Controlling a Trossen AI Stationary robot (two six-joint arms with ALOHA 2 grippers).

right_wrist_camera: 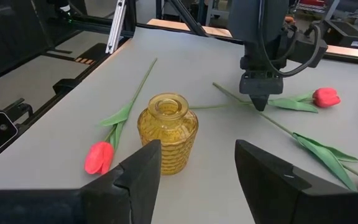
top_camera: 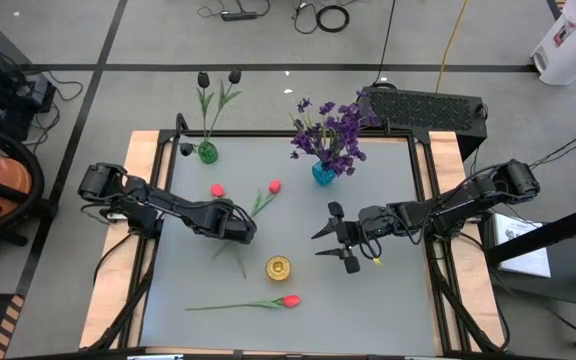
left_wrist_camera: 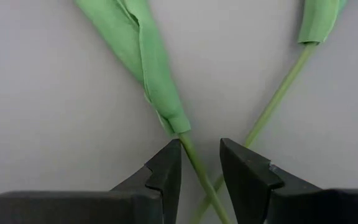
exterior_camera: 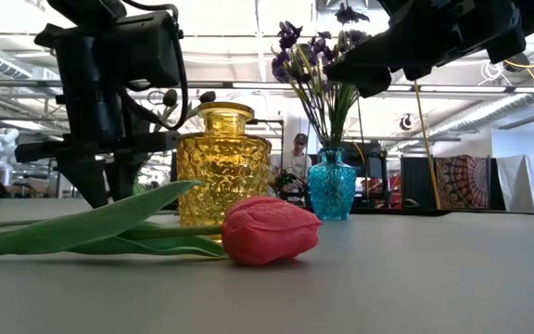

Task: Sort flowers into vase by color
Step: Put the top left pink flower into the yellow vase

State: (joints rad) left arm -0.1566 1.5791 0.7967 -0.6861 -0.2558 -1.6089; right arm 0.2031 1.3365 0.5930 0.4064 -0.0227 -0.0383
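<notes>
Next, my left gripper grabs the red tulip's thin stem below the folded leaf (left_wrist_camera: 196, 163), to sort it into the yellow vase.
Two red tulips (top_camera: 274, 186) (top_camera: 217, 190) lie on the grey table with their stems crossing. My left gripper (left_wrist_camera: 201, 155) points down over that crossing, open, with one thin stem (left_wrist_camera: 191, 158) running between its fingers. In the right wrist view its tips (right_wrist_camera: 260, 102) are down at the stems. A third red tulip (top_camera: 289, 300) lies near the front edge. An empty yellow vase (top_camera: 278, 268) stands at mid-table. To its right my right gripper (top_camera: 326, 240) hovers open and holds nothing.
A blue vase (top_camera: 324, 174) with purple flowers stands at the far middle. A green vase (top_camera: 207, 153) with three dark tulips stands at the far left. Wooden rails (top_camera: 140, 170) run along the table's left and right sides.
</notes>
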